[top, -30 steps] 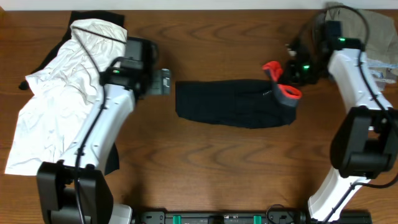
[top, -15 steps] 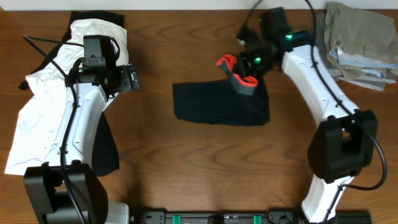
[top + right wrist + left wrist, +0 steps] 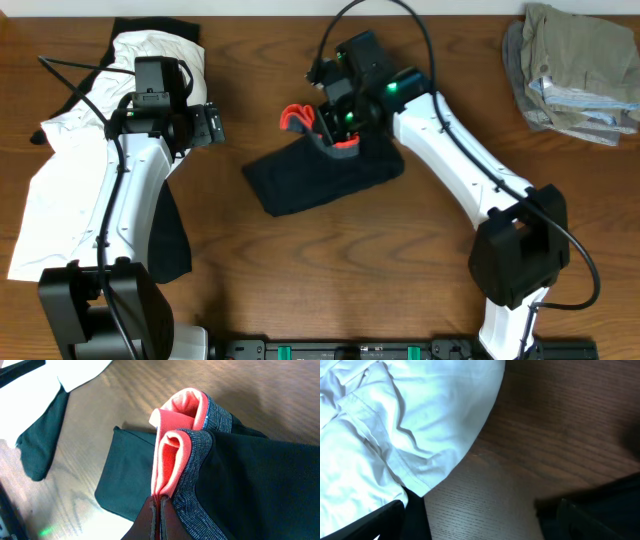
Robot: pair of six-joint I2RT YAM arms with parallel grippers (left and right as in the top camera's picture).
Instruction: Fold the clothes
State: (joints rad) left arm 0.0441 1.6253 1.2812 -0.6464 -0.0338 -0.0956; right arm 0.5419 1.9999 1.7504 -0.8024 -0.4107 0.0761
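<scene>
My right gripper needs to move the waistband with its red edge [image 3: 297, 116] [image 3: 164, 452] about 5 cm back toward my base and about 5 cm to the left, nearer to the leg hems, before it releases it, because the waistband stops well short of them now.
Dark shorts [image 3: 300, 185] lie at the table's middle, partly doubled over. Their red-and-grey waistband [image 3: 300, 118] is lifted above them. My right gripper [image 3: 335, 135] is shut on that waistband; the right wrist view shows the fingers [image 3: 159, 507] pinching the red band [image 3: 175, 445] over the dark cloth [image 3: 250, 485]. My left gripper [image 3: 205, 125] is open and empty, beside the white shirt [image 3: 80, 170] and left of the shorts. In the left wrist view its fingers [image 3: 480, 520] frame bare wood next to the white cloth [image 3: 410, 420].
A black garment [image 3: 172, 240] lies partly under the white shirt at the left. A pile of folded olive and grey clothes [image 3: 575, 65] sits at the back right corner. The table is dark wood [image 3: 400, 280].
My right gripper has carried the waistband leftward across the table, folding and dragging the shorts left. My left gripper pulled back to the white shirt and has stayed there.
</scene>
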